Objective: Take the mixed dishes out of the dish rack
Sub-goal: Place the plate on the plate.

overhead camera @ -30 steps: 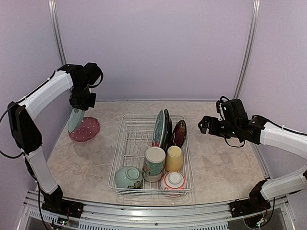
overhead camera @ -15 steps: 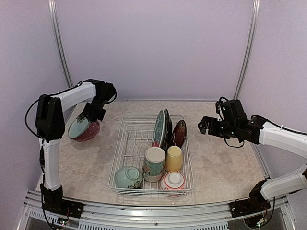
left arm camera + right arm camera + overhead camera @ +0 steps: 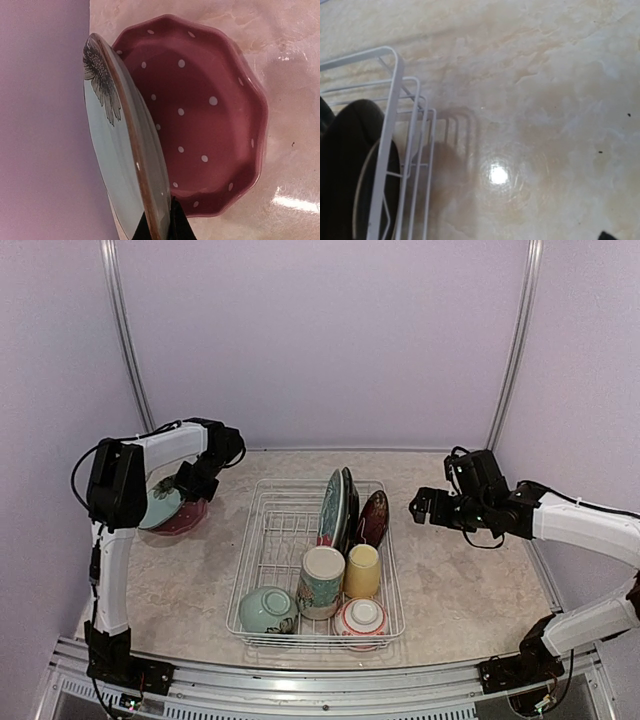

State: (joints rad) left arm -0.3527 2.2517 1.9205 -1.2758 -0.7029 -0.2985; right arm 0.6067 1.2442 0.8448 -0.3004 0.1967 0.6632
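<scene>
The pale blue plate tilts low over the pink dotted plate (image 3: 205, 115) and would settle on that flat plate. My left gripper should open now.
My left gripper (image 3: 190, 486) is shut on the rim of a pale blue plate (image 3: 107, 165) with a brown edge and a dark flower print. That plate (image 3: 160, 506) tilts over a pink dotted plate (image 3: 205, 115) on the table at the far left; whether they touch is unclear. The white wire dish rack (image 3: 262, 540) holds standing teal (image 3: 332, 508), dark-rimmed (image 3: 351, 498) and red floral (image 3: 374, 518) plates, a tall patterned mug (image 3: 321, 582), a yellow cup (image 3: 362, 570), a pale-green bowl (image 3: 266, 609) and a red-and-white bowl (image 3: 361, 617). My right gripper (image 3: 424, 508) hangs open and empty, right of the rack.
The right wrist view looks down on the marbled tabletop (image 3: 545, 100), with the rack's wire edge (image 3: 385, 150) and a dark plate (image 3: 342, 175) at its left. Purple walls close in the left, back and right. The pink plate (image 3: 188, 516) lies near the left wall.
My left arm has come down and swung the pale plate from upright in the air to tilted low over the pink plate. The right gripper has edged slightly left.
</scene>
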